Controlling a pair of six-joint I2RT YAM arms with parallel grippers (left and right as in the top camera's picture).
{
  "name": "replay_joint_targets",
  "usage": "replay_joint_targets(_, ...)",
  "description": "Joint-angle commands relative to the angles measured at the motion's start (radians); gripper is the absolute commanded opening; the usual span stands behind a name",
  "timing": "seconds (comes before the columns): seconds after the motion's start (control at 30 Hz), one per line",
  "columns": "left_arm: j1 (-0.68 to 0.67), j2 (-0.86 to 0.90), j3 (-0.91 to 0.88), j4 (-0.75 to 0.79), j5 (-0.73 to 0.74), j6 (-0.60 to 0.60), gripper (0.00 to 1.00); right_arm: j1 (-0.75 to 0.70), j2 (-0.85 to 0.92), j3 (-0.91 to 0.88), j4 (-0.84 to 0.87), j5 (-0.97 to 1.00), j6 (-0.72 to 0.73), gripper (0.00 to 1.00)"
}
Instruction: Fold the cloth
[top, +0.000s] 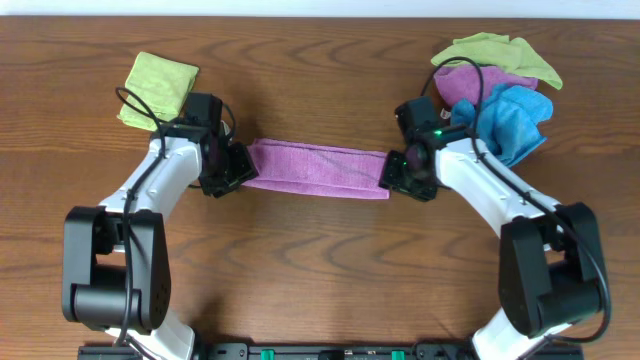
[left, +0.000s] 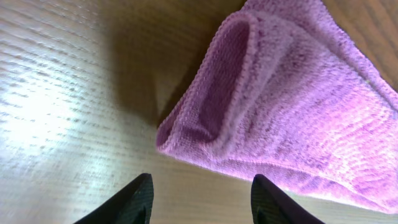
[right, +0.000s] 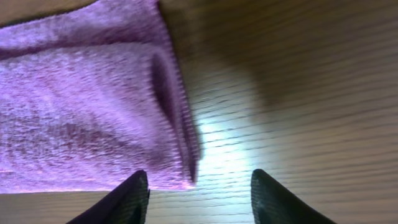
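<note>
The robot's left gripper will next close and press down on the purple cloth's folded end (top: 249, 183) (left: 179, 144), and the opposite end is left for the robot's right gripper to fold.
The purple cloth (top: 315, 168) lies flat on the table as a long folded strip between the two arms. My left gripper (top: 232, 170) is at the strip's left end, open, its fingers apart over bare wood just short of the cloth's folded end (left: 249, 112). My right gripper (top: 398, 175) is at the right end, also open. In the right wrist view the cloth's folded end (right: 93, 106) lies just ahead of the left finger (right: 127, 199), and nothing sits between the pads.
A folded lime-green cloth (top: 158, 86) lies at the back left. At the back right is a pile: a lime-green cloth (top: 500, 52), a magenta cloth (top: 462, 86) and a bright blue cloth (top: 512, 120), close behind the right arm. The wooden table (top: 320, 250) extends toward the front.
</note>
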Motion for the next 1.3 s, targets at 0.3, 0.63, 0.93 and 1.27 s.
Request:
replay_joint_targets(0.3, -0.032, 0.013, 0.216, -0.072, -0.101, 0.037, 0.06, -0.011, -0.191, 0.049, 0.099, 0.015, -0.108, 0.01)
replay_joint_targets(0.63, -0.088, 0.122, 0.214, -0.014, -0.177, 0.005, 0.06, 0.068, 0.040, 0.047, 0.211, 0.036, -0.040, 0.02)
replay_joint_targets(0.93, -0.096, 0.264, 0.214, -0.051, -0.182, -0.010, 0.06, 0.099, 0.181, 0.047, 0.197, 0.033, -0.039, 0.01)
replay_joint_targets(1.27, -0.111, 0.282, 0.212, -0.196, -0.193, -0.021, 0.06, 0.070, 0.182, 0.048, 0.196, 0.040, -0.040, 0.01)
